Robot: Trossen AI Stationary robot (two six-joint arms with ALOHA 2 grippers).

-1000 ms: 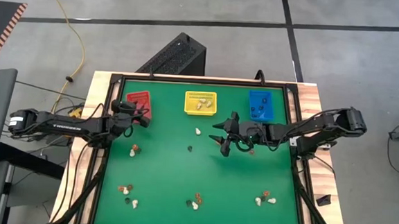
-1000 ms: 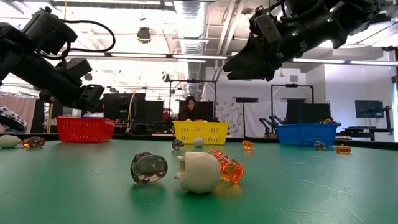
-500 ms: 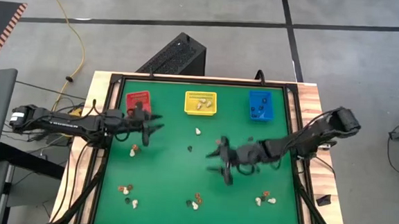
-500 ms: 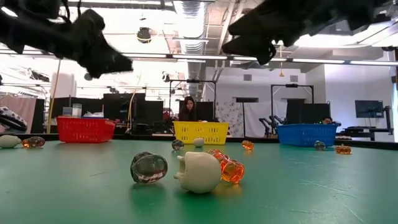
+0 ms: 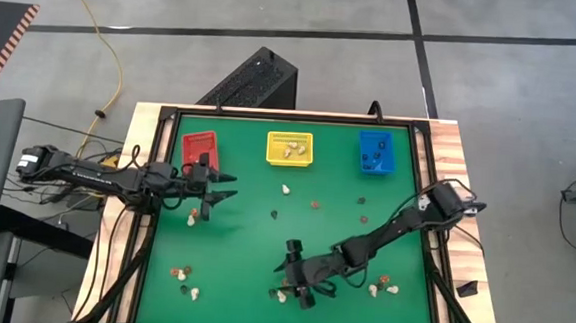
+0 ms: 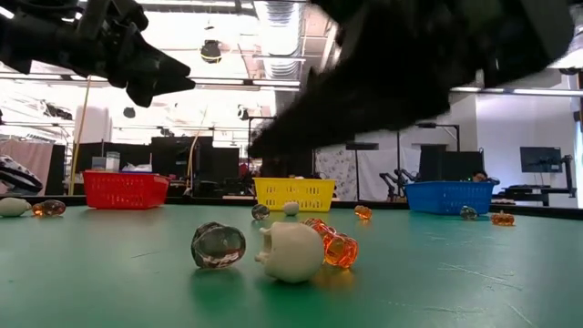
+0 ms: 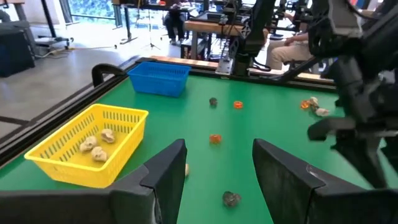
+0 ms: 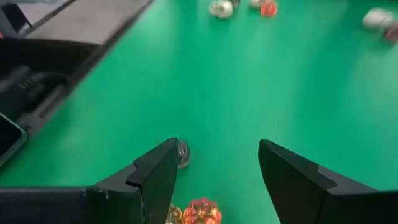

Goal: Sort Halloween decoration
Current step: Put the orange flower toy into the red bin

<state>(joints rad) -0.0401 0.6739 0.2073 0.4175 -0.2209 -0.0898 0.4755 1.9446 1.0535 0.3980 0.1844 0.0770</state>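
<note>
My right gripper will sort the orange trinket into the red bin (image 5: 201, 146), so it will grab the trinket by its rounded sides next.
The Halloween decoration lies scattered as tiny trinkets on the green table (image 5: 243, 244). A cream one (image 6: 291, 252), a dark one (image 6: 219, 246) and two orange ones make a cluster (image 5: 282, 293) at the near middle. My right gripper (image 5: 286, 274) hangs open just above and beside this cluster, slanting down; its wrist view shows the dark trinket (image 8: 182, 154) and the orange ones ahead of its fingers. My left gripper (image 5: 228, 188) is open and level, near the red bin (image 5: 201, 146), with nothing between its fingers (image 7: 168, 177).
At the far edge stand the red bin, a yellow bin (image 5: 290, 148) holding cream trinkets (image 7: 96, 146), and a blue bin (image 5: 376, 152). More trinkets lie at the near left (image 5: 183, 275), near right (image 5: 383, 285), by the left gripper (image 5: 196, 216) and mid-table (image 5: 313, 204).
My right gripper has swung from the far middle of the table toward the near edge and come down over the near-middle cluster. My left gripper has risen from the red bin, tipped up to level and moved a little toward the table's middle.
</note>
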